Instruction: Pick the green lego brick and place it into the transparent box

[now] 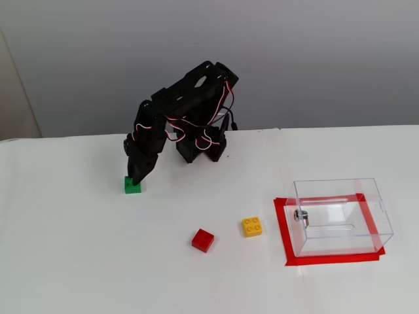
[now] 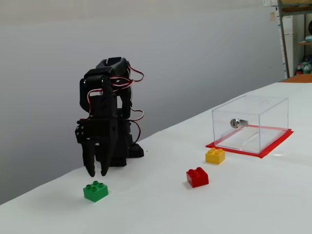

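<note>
I will grab the opposite sides of the green lego brick [image 1: 133, 188] with my gripper next, so that I can put the brick into the transparent box.
The green lego brick [image 1: 133, 188] [image 2: 95, 190] lies on the white table at the left, its four studs up. My black gripper [image 1: 135, 178] [image 2: 96, 173] points down just above it and slightly behind it, without touching. Its two fingers stand a little apart with nothing between them, so it is open. From the higher fixed view the fingertips cover the brick's far edge. The transparent box [image 1: 335, 182] [image 2: 253, 119] stands at the right on a red tape frame, far from the gripper, with a small metal fitting on one wall.
A red brick [image 1: 203, 240] [image 2: 197, 177] and a yellow brick [image 1: 252, 226] [image 2: 215, 155] lie between the green brick and the box. The arm's base [image 1: 204, 149] sits at the table's back edge against a grey wall. Red tape [image 1: 281, 229] frames the box.
</note>
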Controlling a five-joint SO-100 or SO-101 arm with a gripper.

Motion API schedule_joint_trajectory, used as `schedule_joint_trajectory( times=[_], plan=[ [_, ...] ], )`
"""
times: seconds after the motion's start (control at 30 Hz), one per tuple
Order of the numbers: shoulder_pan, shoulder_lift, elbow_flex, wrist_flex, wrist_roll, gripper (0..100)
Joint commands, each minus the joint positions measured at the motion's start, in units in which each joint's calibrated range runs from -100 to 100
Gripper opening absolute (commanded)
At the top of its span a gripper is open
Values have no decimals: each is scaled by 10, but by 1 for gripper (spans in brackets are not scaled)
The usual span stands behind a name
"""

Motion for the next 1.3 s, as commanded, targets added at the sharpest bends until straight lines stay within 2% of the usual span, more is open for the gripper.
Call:
schedule_joint_trajectory(
  times=[0.0, 0.13, 0.23, 0.77, 1.27],
  plan=[
    [15, 11, -20, -3, -9, 28],
    [22, 18, -20, -3, -17, 38],
    [19, 25, -21, -10, -18, 39],
    [18, 131, -34, -96, -21, 38],
    [18, 218, -34, -120, -21, 38]
  ],
)
